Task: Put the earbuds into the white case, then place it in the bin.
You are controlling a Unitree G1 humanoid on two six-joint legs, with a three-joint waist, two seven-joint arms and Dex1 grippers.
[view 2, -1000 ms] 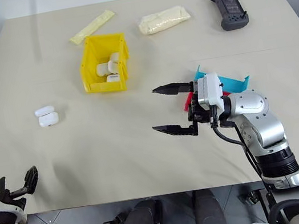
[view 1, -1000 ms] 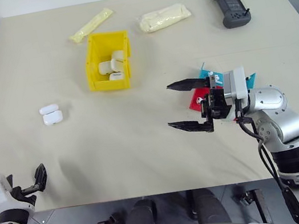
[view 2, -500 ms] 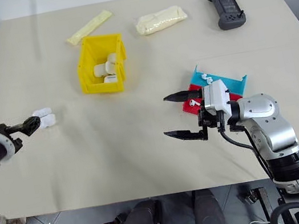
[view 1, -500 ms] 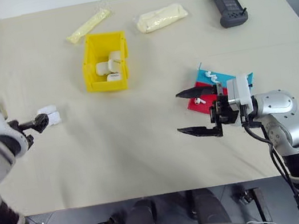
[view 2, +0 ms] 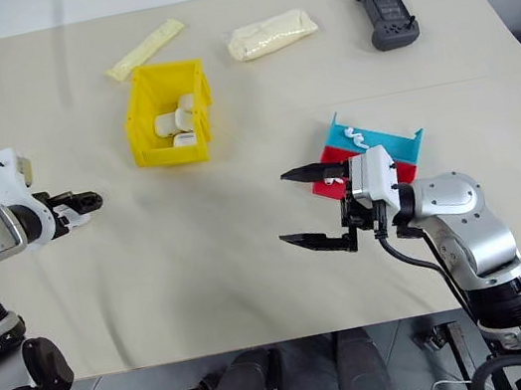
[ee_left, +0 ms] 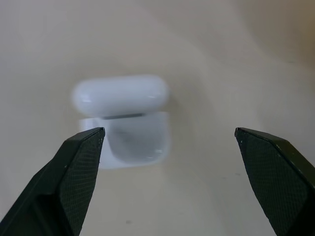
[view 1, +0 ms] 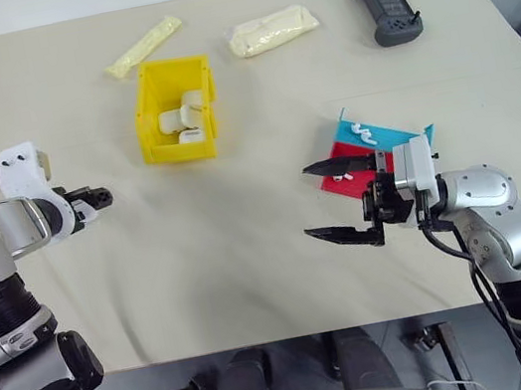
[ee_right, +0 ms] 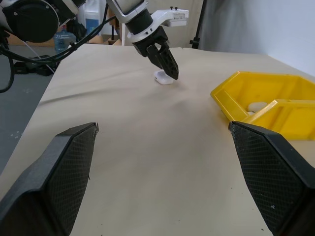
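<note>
My fingers are still above the case, so my left gripper would miss the case if it closed now. It should lower about 3 cm before it closes on the white case (ee_left: 125, 120).
The white case (ee_left: 129, 117) lies on the table with its lid flipped open, just ahead of my left gripper (ee_left: 168, 132), which is open with a finger to either side and is not touching it. In the head views the left gripper (view 1: 96, 197) covers the case. In the right wrist view the case (ee_right: 164, 78) peeks out under the left gripper's fingers (ee_right: 166, 63). Four earbuds (view 1: 358, 129) (view 1: 341, 178) lie in the red and teal tray. My right gripper (view 1: 311, 203) hangs open and empty beside that tray. The yellow bin (view 1: 147, 114) stands further back and holds several white cases.
The red and teal tray (view 1: 401, 134) sits right of centre. Two pale yellow packets (view 1: 143, 46) (view 1: 274, 29) and a dark handheld controller (view 1: 386, 6) lie along the far edge. Bare cloth stretches between the two grippers.
My left arm has swung up from the table's near left edge and forward to the case. The right gripper has stayed open and about where it was. The head camera has shifted.
</note>
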